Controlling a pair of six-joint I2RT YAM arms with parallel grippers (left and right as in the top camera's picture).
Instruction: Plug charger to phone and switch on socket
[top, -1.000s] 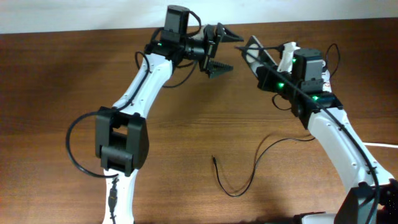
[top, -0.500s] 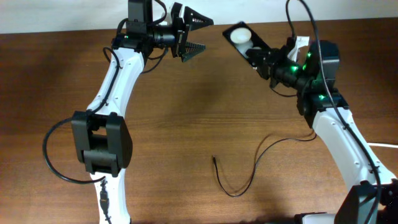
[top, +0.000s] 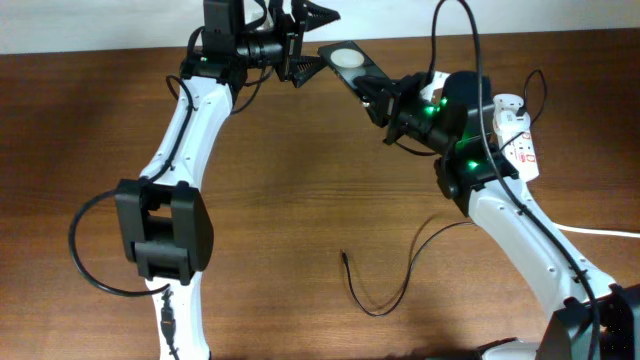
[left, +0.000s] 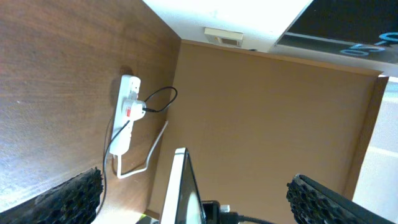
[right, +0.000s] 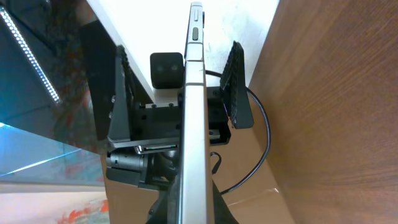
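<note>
I need to grab the phone's loose end (top: 333, 54) with my left gripper next. This leaves the phone's end in my right gripper free to plug the charger (top: 344, 258).
The phone (top: 350, 62) is a black slab held up in the air at the back of the table, with my right gripper (top: 380, 93) shut on its right end. Its left end reaches in between the jaws of my left gripper (top: 325, 40), which stands wide open. The left wrist view shows the phone (left: 182, 186) edge-on, apart from both fingers. In the right wrist view the phone (right: 191, 112) runs straight up from my right gripper (right: 191, 214). The charger (top: 344, 258), a thin black cable, lies looped on the table in front. The white socket (top: 520, 145) lies at the right.
The socket (left: 127, 115) has a thick white cord (left: 144, 163) running off towards the table's edge. A wall rises just behind the table's back edge, near both grippers. The arms' own black cables hang beside them.
My right arm has swung the phone to the left and up, into the gap of the left gripper. The left gripper moved left to the back edge and then stayed open.
</note>
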